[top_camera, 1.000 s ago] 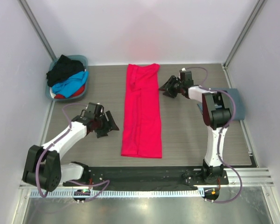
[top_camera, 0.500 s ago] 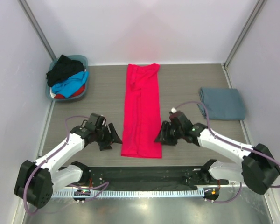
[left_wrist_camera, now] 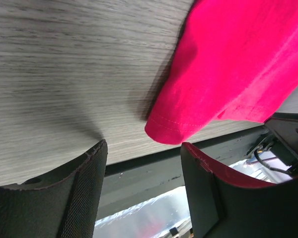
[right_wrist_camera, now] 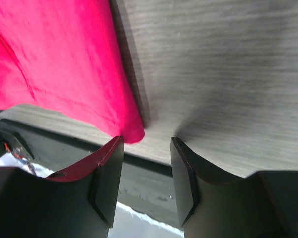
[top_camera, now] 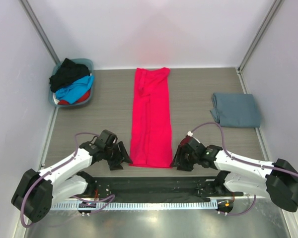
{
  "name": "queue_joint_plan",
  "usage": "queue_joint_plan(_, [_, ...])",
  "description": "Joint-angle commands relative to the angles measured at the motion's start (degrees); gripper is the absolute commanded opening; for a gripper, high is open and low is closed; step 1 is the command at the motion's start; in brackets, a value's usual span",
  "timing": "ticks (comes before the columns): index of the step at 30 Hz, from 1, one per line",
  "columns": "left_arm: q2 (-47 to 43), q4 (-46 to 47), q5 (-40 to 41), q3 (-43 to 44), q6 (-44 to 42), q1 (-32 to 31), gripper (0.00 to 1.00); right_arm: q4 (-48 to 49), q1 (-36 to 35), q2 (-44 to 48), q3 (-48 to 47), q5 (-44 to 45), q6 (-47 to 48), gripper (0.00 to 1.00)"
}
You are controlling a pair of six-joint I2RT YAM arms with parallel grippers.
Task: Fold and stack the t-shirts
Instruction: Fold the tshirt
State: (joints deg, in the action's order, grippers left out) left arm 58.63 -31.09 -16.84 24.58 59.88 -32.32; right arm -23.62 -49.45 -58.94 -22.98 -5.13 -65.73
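The red-pink t-shirt needs its near end folded over the strip, so my right gripper will grab it by its near hem corner next.
A bright red-pink t-shirt, folded into a long strip, lies flat mid-table. My left gripper is low at its near left corner, open. In the left wrist view the shirt's hem corner sits just beyond the gripper, close to the right finger. My right gripper is at the near right corner, open. There the shirt's corner touches the tip of the left finger of the gripper. Nothing is between either pair of jaws. A folded slate grey-blue t-shirt lies at the right.
A teal basket at the back left holds black, bright blue and red shirts. A black strip and metal rail run along the table's near edge, just in front of both grippers. Walls enclose the table on three sides.
Both arms came toward the near edge. The right gripper swung from the shirt's far right side down to its near right corner; the left slid to the near left corner. Both jaws narrowed slightly.
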Motion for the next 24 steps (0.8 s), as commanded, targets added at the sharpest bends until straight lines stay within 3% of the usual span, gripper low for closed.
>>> queue_joint_plan(1, [-1.24,5.42,-1.44,-1.64,3.05,-0.47,0.62,2.87,-0.38,-1.09,-1.54,3.71,0.17,0.49])
queue_joint_plan(5, [-0.28,7.62,-1.26,-2.08,3.4,-0.47,0.61,3.84,-0.38,-5.22,-3.9,4.51,2.53,0.49])
queue_joint_plan(8, [0.69,9.2,-1.09,-1.99,3.4,-0.47,0.58,4.37,-0.38,-7.59,-4.88,4.86,3.24,0.39])
queue_joint_plan(12, [3.5,11.84,-1.27,-1.64,4.02,-0.47,0.53,4.11,-0.3,-7.34,-4.44,3.98,2.81,0.17])
queue_joint_plan(13, [3.94,12.1,-1.35,-1.64,4.11,-0.47,0.52,4.1,-0.38,-6.11,-4.0,3.98,2.72,0.08])
queue_joint_plan(15, [4.56,12.54,-1.26,-1.46,4.11,-0.47,0.51,3.93,-0.38,-5.05,-3.65,3.63,2.19,0.01])
queue_joint_plan(24, [6.76,14.83,-2.06,-2.34,4.28,-0.99,0.35,3.14,-0.29,-5.57,-3.73,2.66,2.19,0.01])
